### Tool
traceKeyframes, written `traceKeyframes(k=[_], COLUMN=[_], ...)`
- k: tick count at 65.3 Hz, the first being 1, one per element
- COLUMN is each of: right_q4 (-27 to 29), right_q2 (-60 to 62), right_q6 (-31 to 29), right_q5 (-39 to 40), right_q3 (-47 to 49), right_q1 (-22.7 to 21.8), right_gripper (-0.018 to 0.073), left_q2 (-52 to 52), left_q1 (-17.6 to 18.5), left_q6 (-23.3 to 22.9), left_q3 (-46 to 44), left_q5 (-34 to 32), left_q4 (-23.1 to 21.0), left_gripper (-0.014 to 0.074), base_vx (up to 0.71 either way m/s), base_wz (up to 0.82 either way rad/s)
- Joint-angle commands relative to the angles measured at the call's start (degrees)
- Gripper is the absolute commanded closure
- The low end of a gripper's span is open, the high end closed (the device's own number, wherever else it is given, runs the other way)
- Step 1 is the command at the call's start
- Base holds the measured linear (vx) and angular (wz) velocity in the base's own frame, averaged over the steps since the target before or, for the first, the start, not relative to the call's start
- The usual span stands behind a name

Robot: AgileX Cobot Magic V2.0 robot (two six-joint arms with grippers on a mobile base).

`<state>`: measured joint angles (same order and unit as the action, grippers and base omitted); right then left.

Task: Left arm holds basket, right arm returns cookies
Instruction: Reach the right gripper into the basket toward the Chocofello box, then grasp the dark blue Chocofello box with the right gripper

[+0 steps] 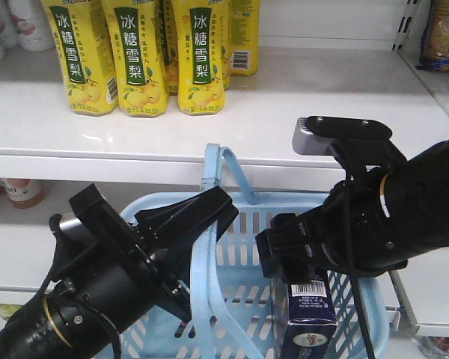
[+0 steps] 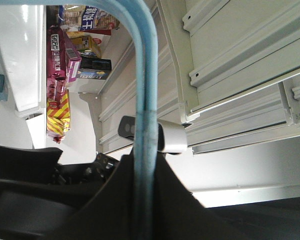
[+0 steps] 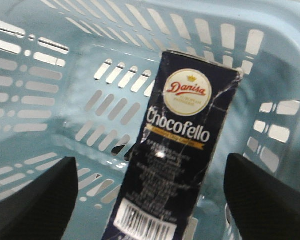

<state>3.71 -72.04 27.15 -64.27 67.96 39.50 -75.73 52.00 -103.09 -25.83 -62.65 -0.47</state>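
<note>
Next, the right gripper takes hold of the navy box by its long sides near the Chocofello lettering (image 3: 205,170) to return the cookies to the shelf.
The light blue slotted basket (image 1: 243,232) hangs in front of the shelves. My left gripper (image 1: 198,217), a black wedge, is shut on one of its hoop handles (image 1: 209,247). In the left wrist view the handle (image 2: 142,75) runs straight up from between the closed jaws of the left gripper (image 2: 145,165). The cookies (image 1: 309,310), a dark navy box, lie on their long narrow edge in the basket's right side. The right gripper (image 1: 284,254) hovers just above them. In the right wrist view the ChocoFello cookies (image 3: 185,145) sit between the spread fingers (image 3: 35,200) of the open right gripper (image 3: 150,200), untouched on either side.
Yellow drink bottles (image 1: 138,60) stand on the white shelf (image 1: 284,112) directly above and behind the basket. Its front edge (image 1: 97,161) runs at handle height. A lower shelf (image 1: 434,299) juts out at the right. Snack packs (image 2: 60,75) fill a shelf in the left wrist view.
</note>
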Motion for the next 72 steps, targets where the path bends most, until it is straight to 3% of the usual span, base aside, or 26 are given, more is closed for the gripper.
traceKeyframes(k=[1,53,64,72], right_q4=[-0.9,-4.1,-4.1,-4.6], right_q2=[0.2,-5.0,-5.0,-5.0], right_q6=[0.1,0.1,0.1,0.1], right_q5=[2.3,5.9,6.7,7.3], right_q3=[1.8,-0.7,-1.4,-1.4], right_q1=[0.1,0.1,0.1,0.1], right_gripper=[0.0000,0.0006,0.0080,0.0206], left_q2=[1.8,1.8,1.8,1.8], left_q1=[-0.1,-0.1,-0.1,-0.1], left_q6=[0.4,0.4,0.4,0.4], left_q3=[-1.6,-1.6,-1.6,-1.6], left_q5=[-8.2,-8.2,-8.2,-8.2], left_q4=[-2.1,-2.1,-2.1,-2.1], left_gripper=[0.0599,0.0599,0.0599,0.0599], base_vx=[0.00,0.00,0.00,0.00], base_wz=[0.00,0.00,0.00,0.00])
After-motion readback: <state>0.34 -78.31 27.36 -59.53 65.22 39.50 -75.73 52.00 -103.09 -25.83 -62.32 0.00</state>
